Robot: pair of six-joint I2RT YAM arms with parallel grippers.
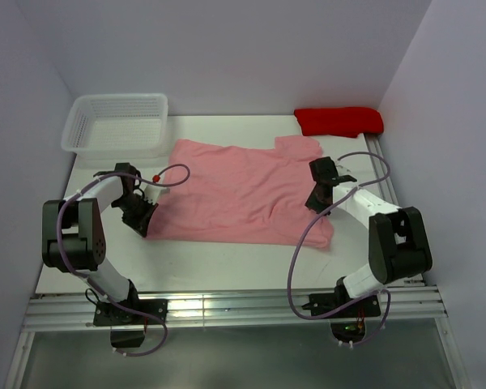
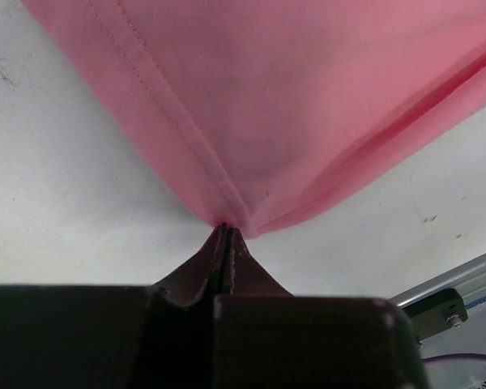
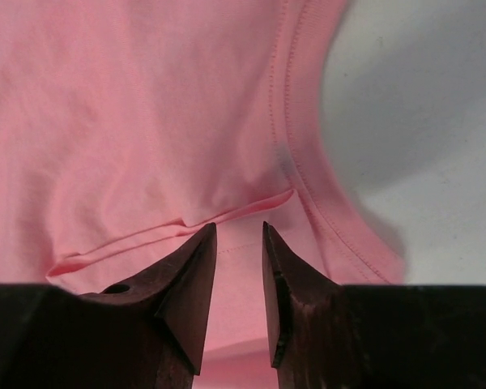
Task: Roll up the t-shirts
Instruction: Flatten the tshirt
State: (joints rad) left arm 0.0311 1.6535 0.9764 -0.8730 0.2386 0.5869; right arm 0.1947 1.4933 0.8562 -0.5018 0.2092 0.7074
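Observation:
The robot's right gripper will next grab the t-shirt (image 1: pixel 243 190) by its small fold (image 1: pixel 317 213) beside the stitched hem, opposite the left gripper's corner, to flatten it.
A salmon-pink t-shirt (image 1: pixel 243 190) lies spread flat on the white table. My left gripper (image 1: pixel 144 225) is at its near left corner and is shut on that corner; in the left wrist view the jaws (image 2: pixel 225 228) pinch the hemmed tip of the fabric (image 2: pixel 292 97), which rises slightly off the table. My right gripper (image 1: pixel 313 203) is over the shirt's right side. In the right wrist view it (image 3: pixel 239 233) is open by a narrow gap just above the fabric (image 3: pixel 146 121), near a small fold and a stitched hem.
A white mesh basket (image 1: pixel 117 123) stands at the back left. A folded red cloth (image 1: pixel 338 120) lies at the back right. White walls close in the table on three sides. An aluminium rail (image 1: pixel 227 308) runs along the near edge.

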